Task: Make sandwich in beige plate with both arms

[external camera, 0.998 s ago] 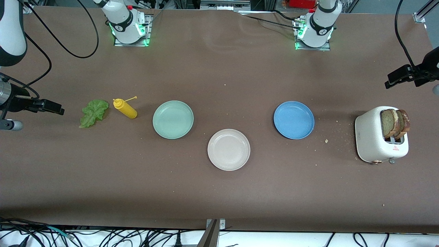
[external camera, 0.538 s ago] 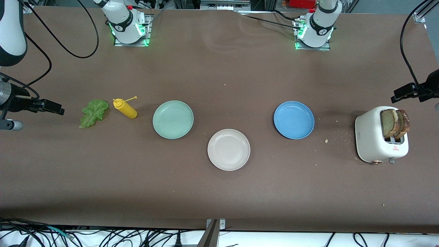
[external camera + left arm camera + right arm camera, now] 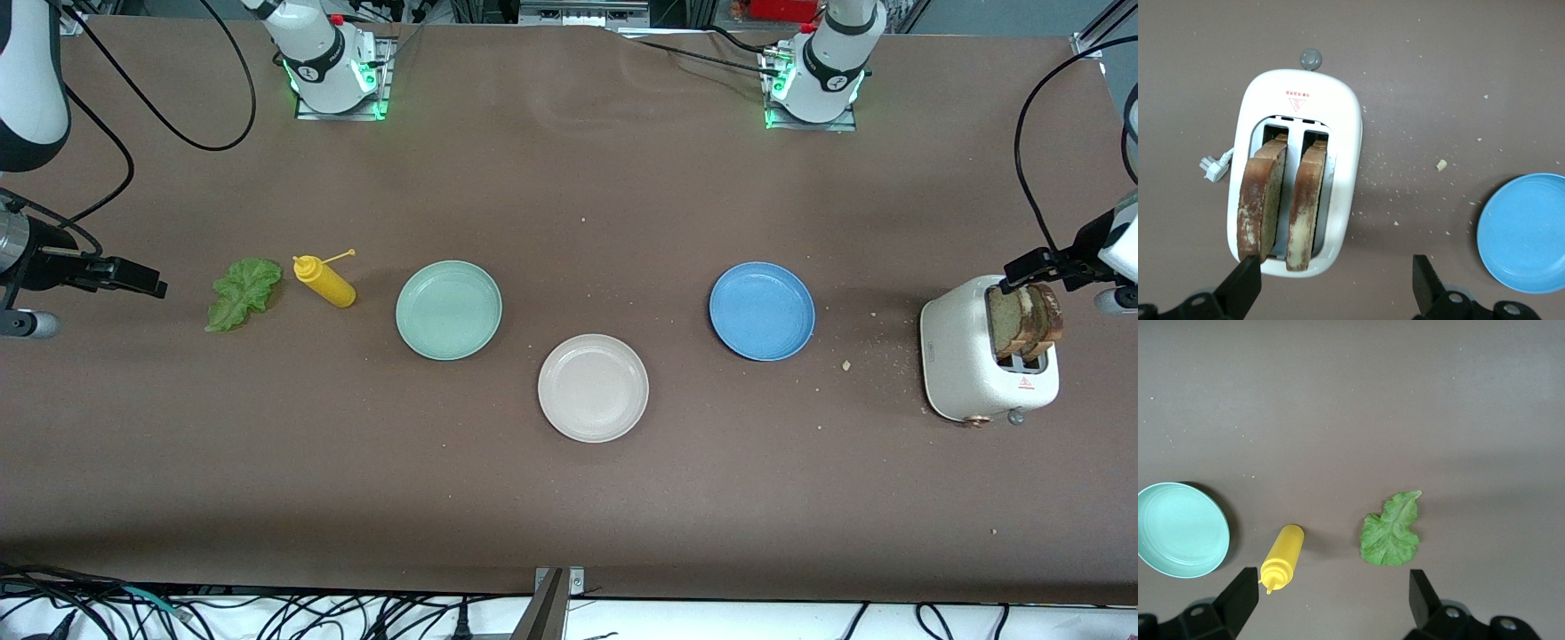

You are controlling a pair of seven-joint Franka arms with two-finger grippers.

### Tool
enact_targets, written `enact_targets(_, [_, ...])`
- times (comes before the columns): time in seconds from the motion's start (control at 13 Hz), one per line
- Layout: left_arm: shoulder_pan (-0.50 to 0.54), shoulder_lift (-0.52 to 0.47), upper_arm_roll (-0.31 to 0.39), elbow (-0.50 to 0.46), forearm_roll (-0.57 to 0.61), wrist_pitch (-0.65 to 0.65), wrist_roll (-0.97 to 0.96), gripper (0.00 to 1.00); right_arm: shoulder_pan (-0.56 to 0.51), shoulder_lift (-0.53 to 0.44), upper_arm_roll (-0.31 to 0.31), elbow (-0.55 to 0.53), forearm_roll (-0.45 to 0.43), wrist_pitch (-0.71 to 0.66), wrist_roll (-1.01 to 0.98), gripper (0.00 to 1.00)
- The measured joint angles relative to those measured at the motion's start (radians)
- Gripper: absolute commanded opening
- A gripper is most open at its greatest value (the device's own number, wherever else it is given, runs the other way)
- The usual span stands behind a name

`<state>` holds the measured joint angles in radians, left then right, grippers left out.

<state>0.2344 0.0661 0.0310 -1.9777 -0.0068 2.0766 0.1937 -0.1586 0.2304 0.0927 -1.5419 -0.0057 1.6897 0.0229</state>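
I will lay the first bread layer on the beige plate (image 3: 593,388), so my left gripper will next grab a bread slice by its exposed crust edge (image 3: 1011,320).
The beige plate (image 3: 593,388) lies empty mid-table. Two browned bread slices (image 3: 1022,318) stand upright in a white toaster (image 3: 956,356) at the left arm's end; the left wrist view shows them side by side (image 3: 1261,200) in its slots. My left gripper (image 3: 1033,269) hangs open over the toaster's edge (image 3: 1335,273), holding nothing. A green lettuce leaf (image 3: 242,291) lies flat toward the right arm's end. My right gripper (image 3: 133,277) hovers open over the bare table beside the leaf (image 3: 1391,532), with nothing between its fingers (image 3: 1331,583).
A yellow squeeze bottle (image 3: 324,281) lies beside the lettuce. A mint green plate (image 3: 449,309) and a blue plate (image 3: 762,310) flank the beige one, farther from the front camera. Crumbs dot the table between the toaster and the blue plate.
My left gripper has come down and in over the toaster's bread slices. The right arm and all objects have stayed still.
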Motion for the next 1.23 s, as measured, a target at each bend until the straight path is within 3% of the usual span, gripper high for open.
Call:
enact_targets(0.69, [0.015,0.016,-0.003,-0.128,0.0,0.207,0.069,0.99,0.0,0.0,0.0,0.0,0.0,0.0,0.0,1.0])
enact_targets(0.77, [0.017,0.023,-0.003,-0.134,0.0,0.225,0.073,0.91,0.0,0.0,0.0,0.0,0.0,0.0,0.0,1.0])
enact_targets(0.84, [0.019,0.032,-0.003,-0.142,0.0,0.248,0.076,0.77,0.0,0.0,0.0,0.0,0.0,0.0,0.0,1.0])
enact_targets(1.08, [0.025,0.058,-0.003,-0.163,0.0,0.294,0.088,0.13,0.0,0.0,0.0,0.0,0.0,0.0,0.0,1.0])
enact_targets(1.15, [0.026,0.062,-0.003,-0.164,0.0,0.295,0.091,0.0,0.0,0.0,0.0,0.0,0.0,0.0,0.0,1.0])
enact_targets(1.23, [0.027,0.062,-0.003,-0.164,0.0,0.294,0.103,0.0,0.0,0.0,0.0,0.0,0.0,0.0,0.0,1.0])
